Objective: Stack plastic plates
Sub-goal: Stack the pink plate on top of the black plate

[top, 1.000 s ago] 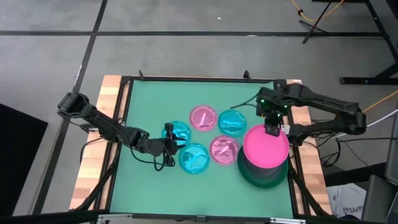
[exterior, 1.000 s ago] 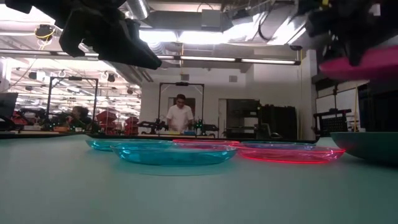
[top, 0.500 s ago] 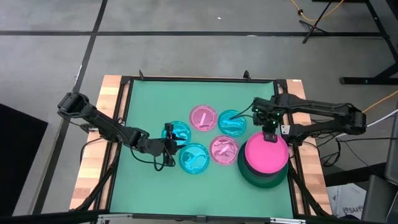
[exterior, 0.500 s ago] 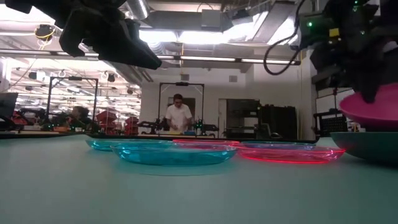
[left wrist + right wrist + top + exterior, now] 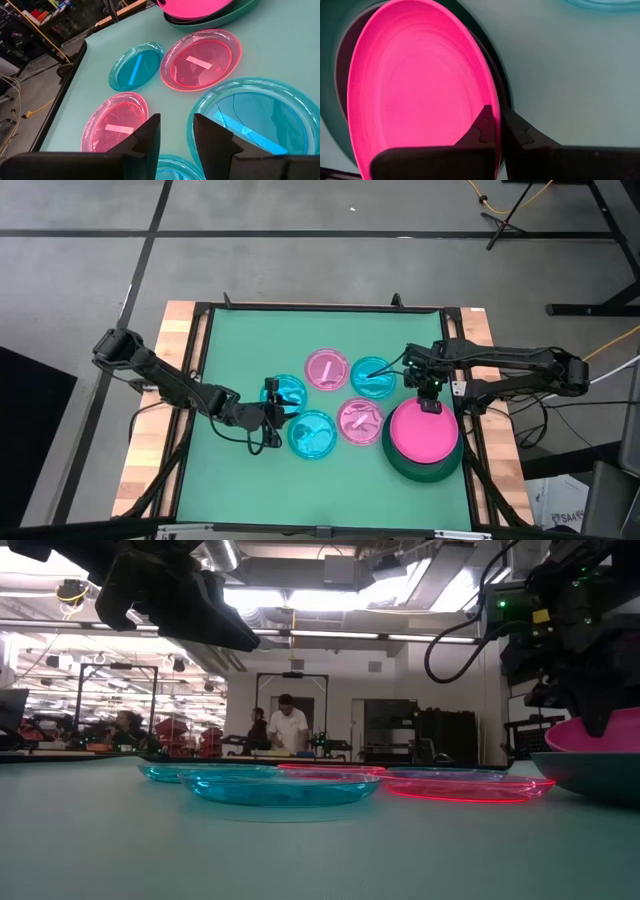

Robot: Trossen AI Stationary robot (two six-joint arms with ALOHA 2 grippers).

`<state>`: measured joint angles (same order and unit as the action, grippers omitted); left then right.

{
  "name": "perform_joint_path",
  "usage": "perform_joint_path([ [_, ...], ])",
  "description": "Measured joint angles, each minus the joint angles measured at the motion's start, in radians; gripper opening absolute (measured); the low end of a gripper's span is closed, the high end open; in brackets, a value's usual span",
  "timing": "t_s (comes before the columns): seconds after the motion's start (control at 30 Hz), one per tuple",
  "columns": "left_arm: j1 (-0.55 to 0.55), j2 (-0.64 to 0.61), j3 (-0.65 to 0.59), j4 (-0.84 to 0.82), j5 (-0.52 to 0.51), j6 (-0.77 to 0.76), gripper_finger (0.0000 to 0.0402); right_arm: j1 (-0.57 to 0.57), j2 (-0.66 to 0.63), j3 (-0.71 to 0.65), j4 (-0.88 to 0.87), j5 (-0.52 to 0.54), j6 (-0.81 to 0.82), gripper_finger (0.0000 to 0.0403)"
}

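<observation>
My right gripper needs to move the hot pink plate (image 5: 424,433) about 5 cm across, toward the near side of the dark green plate, to center it inside before the gripper opens, because the pink plate covers the far side of the dark green rim.
A hot pink plate (image 5: 424,433) lies on top of a dark grey plate (image 5: 492,65), which sits in a large dark green plate (image 5: 400,462) at the table's near right. My right gripper (image 5: 428,397) is shut on the pink plate's far rim. Several small translucent plates lie flat mid-table: pink (image 5: 327,368), cyan (image 5: 373,377), pink (image 5: 359,420), cyan (image 5: 311,435), cyan (image 5: 289,392). My left gripper (image 5: 272,408) hovers open over the gap between the two left cyan plates, with nothing between its fingers (image 5: 150,137). My right gripper pinches the hot pink plate's far rim (image 5: 496,102), one finger inside the bowl (image 5: 484,125) and one outside it (image 5: 520,135). The fingers come steeply from above. The plate lies off-center on the dark grey plate, covering the far side of the dark green rim.
The green mat (image 5: 240,350) has free room at the far and left sides. A dark frame (image 5: 205,315) edges the mat, with wooden boards (image 5: 150,440) outside it. People stand in the room beyond the table (image 5: 288,725).
My right gripper has come down with the hot pink plate, a little toward the near edge, rolling slightly. The plate, held well above the stack a second ago, now lies on the dark grey plate. The gripper has stayed shut on the rim.
</observation>
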<state>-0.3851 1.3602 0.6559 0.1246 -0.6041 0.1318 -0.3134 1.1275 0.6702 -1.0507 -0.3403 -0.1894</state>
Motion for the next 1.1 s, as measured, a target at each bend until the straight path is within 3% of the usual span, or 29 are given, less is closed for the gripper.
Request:
perform_joint_path([
  [0.2, 0.0, 0.0, 0.0, 0.0, 0.0, 0.0, 0.011, 0.011, 0.0, -0.012, 0.012, -0.002, 0.001, 0.0],
  [0.73, 0.0, 0.0, 0.0, 0.0, 0.0, -0.002, 0.011, 0.261, 0.0, -0.012, 0.111, 0.026, 0.078, 0.0],
  [1.1, 0.0, 0.0, 0.0, 0.0, 0.0, -0.002, 0.011, 0.315, 0.0, -0.012, 0.115, 0.063, 0.08, 0.0015],
])
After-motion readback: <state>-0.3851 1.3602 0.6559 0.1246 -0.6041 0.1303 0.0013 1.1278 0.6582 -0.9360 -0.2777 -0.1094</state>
